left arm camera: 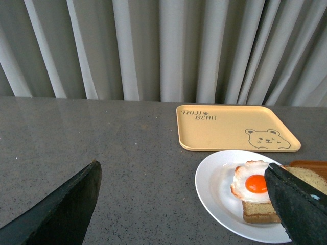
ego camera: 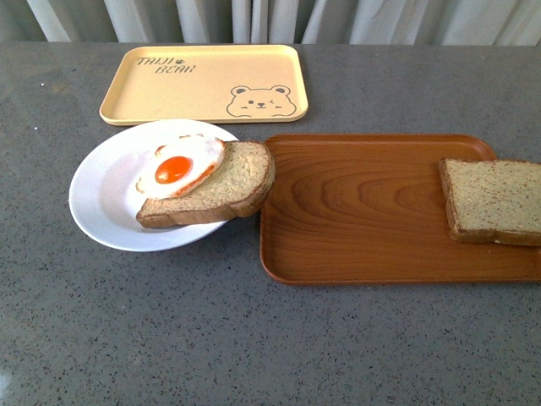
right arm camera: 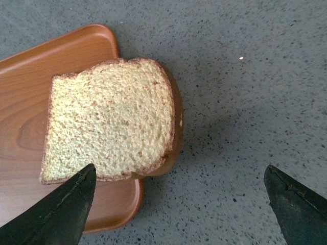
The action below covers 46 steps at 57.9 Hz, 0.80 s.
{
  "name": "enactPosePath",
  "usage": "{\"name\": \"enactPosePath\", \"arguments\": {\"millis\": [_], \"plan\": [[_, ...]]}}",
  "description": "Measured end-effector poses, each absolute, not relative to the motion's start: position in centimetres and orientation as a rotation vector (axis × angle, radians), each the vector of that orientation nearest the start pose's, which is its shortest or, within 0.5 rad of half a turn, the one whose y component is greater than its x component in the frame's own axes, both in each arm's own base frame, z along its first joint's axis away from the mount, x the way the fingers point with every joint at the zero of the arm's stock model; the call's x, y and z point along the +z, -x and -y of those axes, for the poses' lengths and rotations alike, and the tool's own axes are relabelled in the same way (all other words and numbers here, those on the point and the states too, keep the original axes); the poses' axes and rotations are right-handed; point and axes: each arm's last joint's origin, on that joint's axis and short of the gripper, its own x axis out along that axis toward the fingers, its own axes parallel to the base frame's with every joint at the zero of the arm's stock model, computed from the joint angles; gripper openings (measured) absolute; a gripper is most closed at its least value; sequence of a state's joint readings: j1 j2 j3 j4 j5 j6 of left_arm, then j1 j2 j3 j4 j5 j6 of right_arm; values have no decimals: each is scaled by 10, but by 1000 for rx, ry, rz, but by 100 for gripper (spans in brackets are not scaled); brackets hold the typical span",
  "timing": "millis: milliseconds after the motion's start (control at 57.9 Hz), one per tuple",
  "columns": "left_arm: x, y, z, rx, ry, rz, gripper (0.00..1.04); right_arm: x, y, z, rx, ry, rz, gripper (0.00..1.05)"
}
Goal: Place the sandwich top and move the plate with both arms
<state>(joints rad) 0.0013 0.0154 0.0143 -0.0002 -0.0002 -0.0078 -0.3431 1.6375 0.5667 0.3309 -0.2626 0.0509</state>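
My right gripper is going to grab the bread slice by its crust edge (right arm camera: 173, 120) next. Then the slice can top the egg sandwich on the plate.
The sandwich top (ego camera: 494, 201), a speckled brown bread slice, lies on the right end of the brown wooden tray (ego camera: 363, 211), overhanging its edge. In the right wrist view the slice (right arm camera: 110, 120) sits partly off the tray's rim. My right gripper (right arm camera: 179, 204) is open above the counter beside it, apart from it. The white plate (ego camera: 106, 190) holds a bread slice topped with a fried egg (ego camera: 179, 167). My left gripper (left arm camera: 184, 204) is open above the counter beside the plate (left arm camera: 217, 186), one finger in front of the egg slice. Neither arm shows in the front view.
A pale yellow bear tray (ego camera: 204, 83) lies behind the plate, near the curtain. The egg slice's end hangs over the plate's rim toward the wooden tray's left edge. Grey speckled counter (ego camera: 254, 347) spreads in front.
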Motion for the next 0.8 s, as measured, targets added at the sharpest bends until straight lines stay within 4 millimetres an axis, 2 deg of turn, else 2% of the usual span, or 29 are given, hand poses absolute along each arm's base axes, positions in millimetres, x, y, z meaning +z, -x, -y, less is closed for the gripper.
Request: {"name": "enactPosePath", "arguments": {"millis": [225,674,743,795], "plan": [[167,-98,0,2,8,-1,96,89,-280,90,-107,-364,-755,96],[167,-98,0,2,8,-1,96,73,-304,79,-79,-443,-753,96],[167,-98,0,2,8,-1,96,73,-305,79,-82,-450,-753,84],[167,-98,0,2,8,-1,96,73,-306,78,-81,-455,-751,72]]}}
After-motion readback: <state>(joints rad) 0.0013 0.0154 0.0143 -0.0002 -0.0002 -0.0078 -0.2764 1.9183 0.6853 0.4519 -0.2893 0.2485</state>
